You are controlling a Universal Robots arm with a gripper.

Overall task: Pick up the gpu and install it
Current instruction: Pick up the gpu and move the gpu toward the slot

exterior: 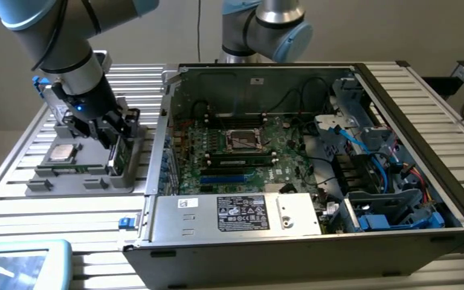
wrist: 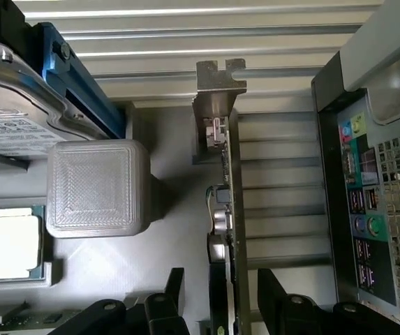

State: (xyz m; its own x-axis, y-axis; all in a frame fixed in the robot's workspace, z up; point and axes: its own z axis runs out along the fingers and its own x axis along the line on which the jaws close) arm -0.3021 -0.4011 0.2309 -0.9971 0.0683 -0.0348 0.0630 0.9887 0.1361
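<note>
My gripper's fingers reach down on either side of the GPU, so it is time to close now.
The gpu stands on its edge in a slot of the grey holder, seen edge-on with its silver bracket at the far end. In the exterior view the gpu sits at the holder's side nearest the computer case. My gripper is lowered over the card's near end and is open. One black finger stands on each side of the card, with small gaps between them and it. In the exterior view the gripper hangs straight down over the holder.
The open computer case lies to the exterior view's right, motherboard exposed; its rear port panel is close beside the card. On the holder are a silver hard drive, a cpu and a grey block. A tablet lies at the table's front.
</note>
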